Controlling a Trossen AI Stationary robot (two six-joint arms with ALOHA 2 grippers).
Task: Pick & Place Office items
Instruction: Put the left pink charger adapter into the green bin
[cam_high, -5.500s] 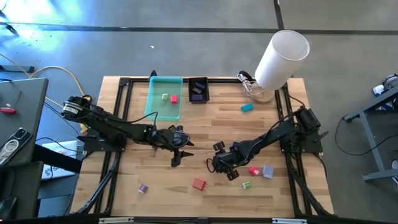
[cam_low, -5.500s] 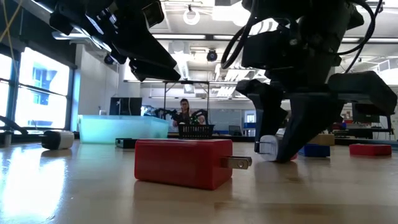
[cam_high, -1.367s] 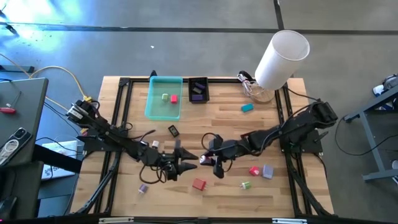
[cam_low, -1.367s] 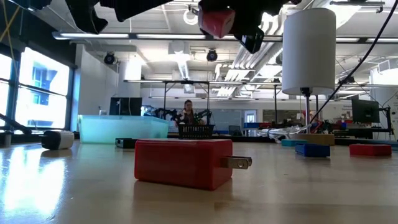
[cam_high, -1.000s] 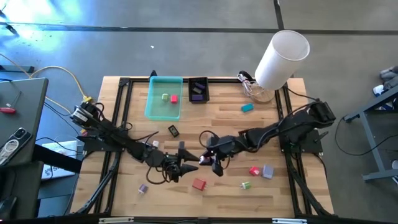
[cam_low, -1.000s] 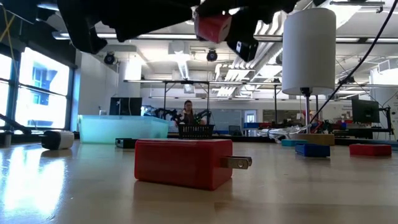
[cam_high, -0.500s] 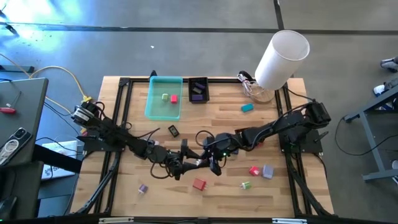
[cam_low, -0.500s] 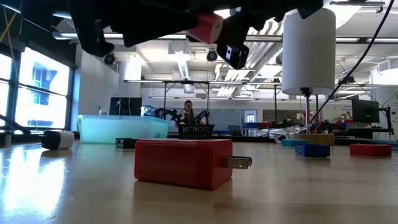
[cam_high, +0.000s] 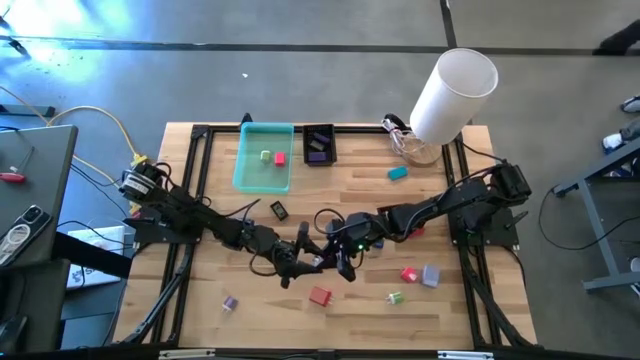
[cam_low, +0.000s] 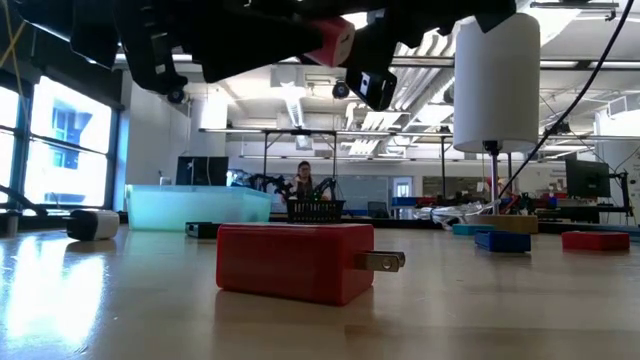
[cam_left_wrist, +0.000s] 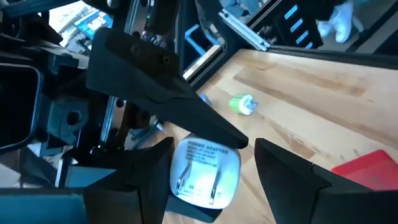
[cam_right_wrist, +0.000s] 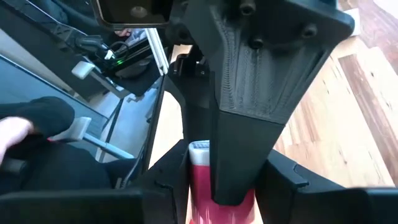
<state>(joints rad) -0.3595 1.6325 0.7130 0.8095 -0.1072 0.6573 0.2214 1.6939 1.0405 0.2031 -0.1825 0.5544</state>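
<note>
The left gripper grabs the pink charger by its white pronged end (cam_high: 318, 260) next, to place the charger in the tray (cam_high: 262, 155).
A pink-red plug-in charger (cam_high: 322, 261) with a white pronged face (cam_left_wrist: 205, 177) hangs in the air over the table's middle. My right gripper (cam_high: 332, 262) is shut on it, reaching in from the right. My left gripper (cam_high: 308, 260) comes from the left and is open. Its two fingers (cam_left_wrist: 146, 171) stand on either side of the charger's pronged end; I cannot tell whether they touch it. A second, red charger (cam_high: 319, 296) lies flat on the wood near the front, close to the low camera (cam_low: 295, 262). My right gripper pinches the charger's pink body (cam_right_wrist: 199, 171) between its two fingers. The fingers come nearly level from the table's right side, slanting a little down. The charger is lifted clear of the table, its white pronged face turned toward my left gripper. A left finger (cam_right_wrist: 261, 93) hides much of the hold.
A teal tray (cam_high: 243, 165) with a green and a red piece and a black tray (cam_high: 319, 144) stand at the back. A white cylinder (cam_high: 452, 95) rises at the back right. Small pieces lie at the front right (cam_high: 408, 274), front left (cam_high: 230, 302) and back right (cam_high: 398, 173).
My left gripper has moved toward the table's right, up to the held charger, and has rolled about its own axis; its fingers now flank the charger's pronged end. My right gripper has stayed at about the same height above the table, and the charger with it.
</note>
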